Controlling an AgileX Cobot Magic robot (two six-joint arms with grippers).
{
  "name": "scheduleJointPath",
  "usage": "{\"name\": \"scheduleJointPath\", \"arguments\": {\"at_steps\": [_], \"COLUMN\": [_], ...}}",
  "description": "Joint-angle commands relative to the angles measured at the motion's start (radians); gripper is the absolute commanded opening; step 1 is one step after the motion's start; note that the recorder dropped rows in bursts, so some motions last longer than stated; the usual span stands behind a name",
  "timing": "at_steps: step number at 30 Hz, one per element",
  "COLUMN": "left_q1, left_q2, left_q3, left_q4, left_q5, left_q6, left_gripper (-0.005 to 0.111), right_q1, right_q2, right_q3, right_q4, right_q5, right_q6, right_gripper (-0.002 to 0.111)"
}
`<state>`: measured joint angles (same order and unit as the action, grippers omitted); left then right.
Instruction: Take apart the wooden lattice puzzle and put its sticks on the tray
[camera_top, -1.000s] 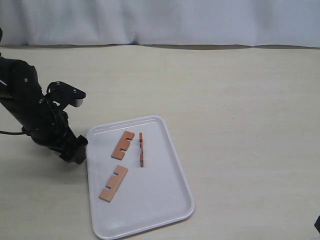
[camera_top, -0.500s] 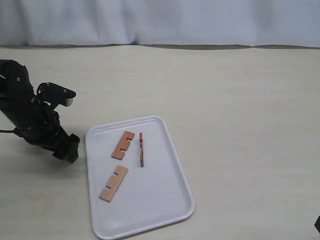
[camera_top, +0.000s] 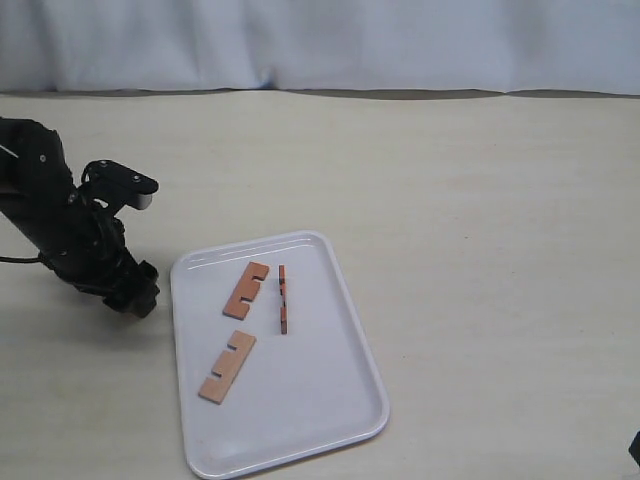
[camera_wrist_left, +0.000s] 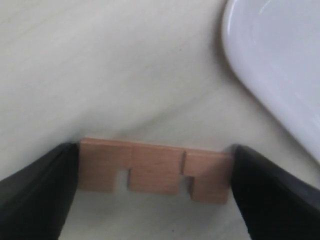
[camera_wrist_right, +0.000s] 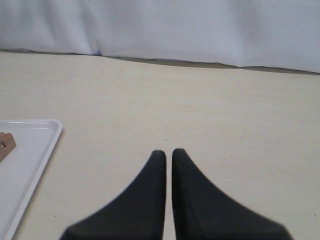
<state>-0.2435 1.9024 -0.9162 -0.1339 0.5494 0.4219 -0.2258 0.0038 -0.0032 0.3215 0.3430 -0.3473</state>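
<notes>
The last notched stick must next join those on the white tray (camera_top: 300, 400), so my left gripper needs to keep hold of its two ends.
Three separate sticks lie on the white tray (camera_top: 300, 400): one notched bar (camera_top: 247, 288), one on its edge (camera_top: 283, 298), one nearer the front (camera_top: 227, 367). No assembled lattice puzzle is in view. On the table just left of the tray, my left gripper (camera_top: 135, 295) points down. In the left wrist view it (camera_wrist_left: 155, 172) spans another stick (camera_wrist_left: 150, 167) lengthwise, a finger (camera_wrist_left: 40, 190) against each end, the notches facing the camera. The right gripper (camera_wrist_right: 164, 155) is shut and empty over bare table.
The tray's rounded rim (camera_wrist_left: 280, 65) lies close beside the held stick. In the right wrist view the tray's edge (camera_wrist_right: 35, 150) and one stick end (camera_wrist_right: 5, 142) show off to one side. A white cloth (camera_top: 320, 45) backs the table.
The left arm has shifted a little left, off the tray's edge, and its jaws have narrowed onto the stick. The three sticks on the tray have not moved.
</notes>
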Motion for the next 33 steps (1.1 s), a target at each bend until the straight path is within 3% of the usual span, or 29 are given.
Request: {"name": "scheduleJointPath", "arguments": {"at_steps": [1,2,9,14,20,25,28,33], "left_q1": [-0.001,-0.001,-0.024,-0.181,-0.374,-0.471,-0.480,-0.480], "left_q2": [0.011,0.005,-0.115,-0.207,-0.187,-0.160,-0.134,-0.100], "left_q3": [-0.012,-0.032,-0.129,-0.129,-0.129,-0.129,-0.129,-0.129], "left_q4": [0.011,0.011,-0.071,-0.074,-0.171,-0.151,-0.139,-0.163], "left_q5": [0.058,0.091,0.273,0.224,0.111,0.086,0.083,0.047], "left_q6": [-0.002,-0.002,0.001,0.006,0.006,0.006,0.006,-0.004], "left_gripper": [0.005,0.000,0.000,0.000,0.000,0.001,0.011,0.043], "right_q1": [0.004,0.004,0.004,0.004,0.004,0.004,0.004,0.004], "right_q2": [-0.004,-0.004,-0.004,-0.004,-0.004,-0.004,-0.004,-0.004], "right_q3": [0.003,0.003,0.003,0.003,0.003,0.003,0.003,0.003], "right_q4": [0.003,0.003,0.003,0.003,0.003,0.003,0.003,0.003], "right_q5": [-0.002,-0.002,-0.002,-0.002,-0.002,-0.002,-0.002,-0.002], "right_q6": [0.004,0.004,0.004,0.004,0.004,0.004,0.004,0.004], "right_gripper": [0.004,0.004,0.004,0.004,0.004,0.004,0.004,0.004]}}
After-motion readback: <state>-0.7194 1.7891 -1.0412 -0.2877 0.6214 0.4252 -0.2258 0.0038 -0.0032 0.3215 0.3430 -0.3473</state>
